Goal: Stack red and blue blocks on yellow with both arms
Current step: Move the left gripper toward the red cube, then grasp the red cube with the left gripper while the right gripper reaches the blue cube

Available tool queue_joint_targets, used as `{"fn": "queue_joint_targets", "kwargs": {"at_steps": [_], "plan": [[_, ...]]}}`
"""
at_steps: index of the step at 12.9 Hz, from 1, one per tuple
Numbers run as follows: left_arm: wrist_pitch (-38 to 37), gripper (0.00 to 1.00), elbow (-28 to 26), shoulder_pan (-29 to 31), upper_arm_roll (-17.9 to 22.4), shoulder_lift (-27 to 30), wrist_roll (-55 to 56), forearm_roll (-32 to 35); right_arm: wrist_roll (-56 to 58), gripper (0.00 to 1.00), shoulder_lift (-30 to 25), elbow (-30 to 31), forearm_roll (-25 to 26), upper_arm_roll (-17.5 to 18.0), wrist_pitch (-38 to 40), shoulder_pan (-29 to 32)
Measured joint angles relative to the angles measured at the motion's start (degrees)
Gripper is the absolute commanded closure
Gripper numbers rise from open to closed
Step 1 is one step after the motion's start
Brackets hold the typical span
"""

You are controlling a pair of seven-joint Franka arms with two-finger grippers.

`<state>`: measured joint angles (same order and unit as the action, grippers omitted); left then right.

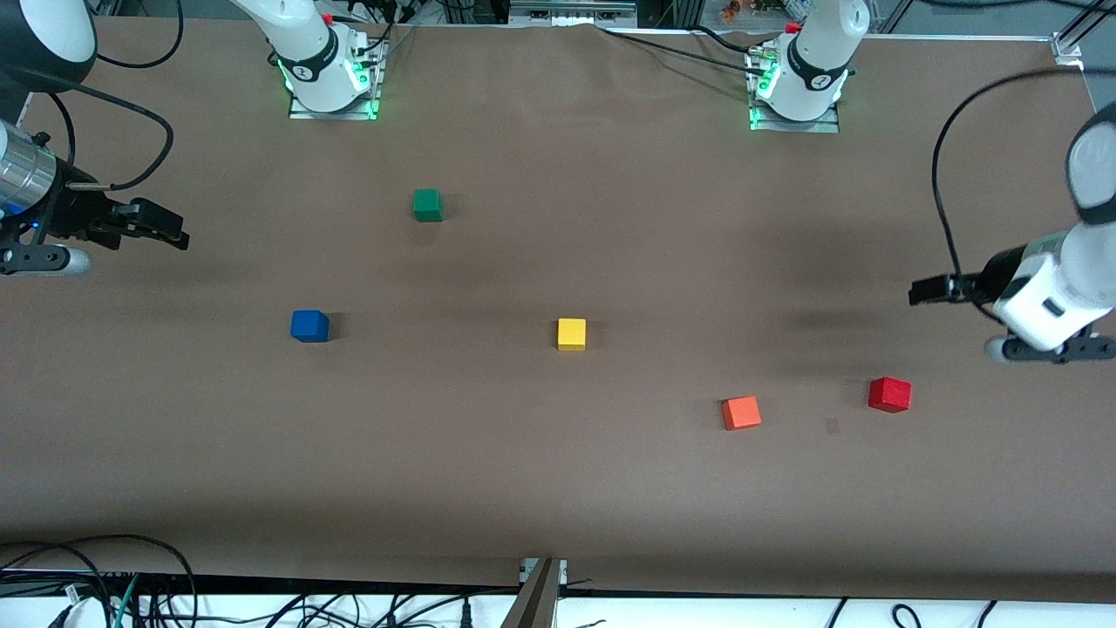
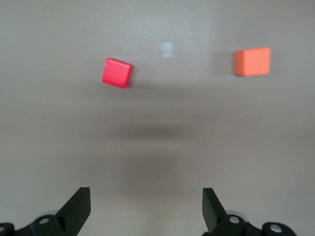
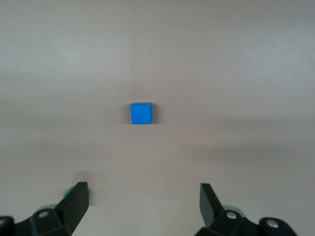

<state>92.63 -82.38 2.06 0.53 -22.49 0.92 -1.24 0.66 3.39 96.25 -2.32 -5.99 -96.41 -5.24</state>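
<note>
The deep red cube (image 1: 889, 394) still has to go on top of the yellow cube (image 1: 571, 334). My left gripper should pick it up by its opposite sides next.
The yellow cube (image 1: 572, 334) sits near the middle of the table. The blue cube (image 1: 309, 325) sits toward the right arm's end; in the right wrist view it (image 3: 141, 113) lies ahead of the jaws. The deep red cube (image 1: 889, 394) sits toward the left arm's end and shows in the left wrist view (image 2: 117, 73). My right gripper (image 1: 179, 234) (image 3: 143, 201) is open and empty, up over bare table at the right arm's end. My left gripper (image 1: 914, 292) (image 2: 146, 206) is open and empty, up over bare table at the left arm's end.
An orange-red cube (image 1: 741, 412) (image 2: 252, 62) lies beside the red one, toward the yellow. A green cube (image 1: 427, 205) lies farther from the front camera than the blue and yellow cubes. A small pale mark (image 1: 833, 426) is on the brown table cover (image 1: 558, 488).
</note>
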Motion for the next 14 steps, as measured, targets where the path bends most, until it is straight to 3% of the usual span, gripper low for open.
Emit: {"fn": "queue_joint_targets", "kwargs": {"at_steps": [5, 9, 14], "plan": [[12.82, 0.00, -0.86, 0.79, 0.02, -10.81, -1.04, 1.41, 0.00, 0.00, 0.00, -0.04, 0.08, 0.01, 0.49, -0.01], [29.54, 0.00, -5.28, 4.59, 0.21, -16.37, -12.48, 1.50, -0.05, 0.00, 0.01, -0.02, 0.08, -0.08, 0.90, 0.01], [40.47, 0.00, -11.07, 5.79, -0.50, -18.08, -16.45, 1.50, -0.10, 0.00, 0.34, 0.10, 0.08, -0.31, 1.02, 0.18]]}}
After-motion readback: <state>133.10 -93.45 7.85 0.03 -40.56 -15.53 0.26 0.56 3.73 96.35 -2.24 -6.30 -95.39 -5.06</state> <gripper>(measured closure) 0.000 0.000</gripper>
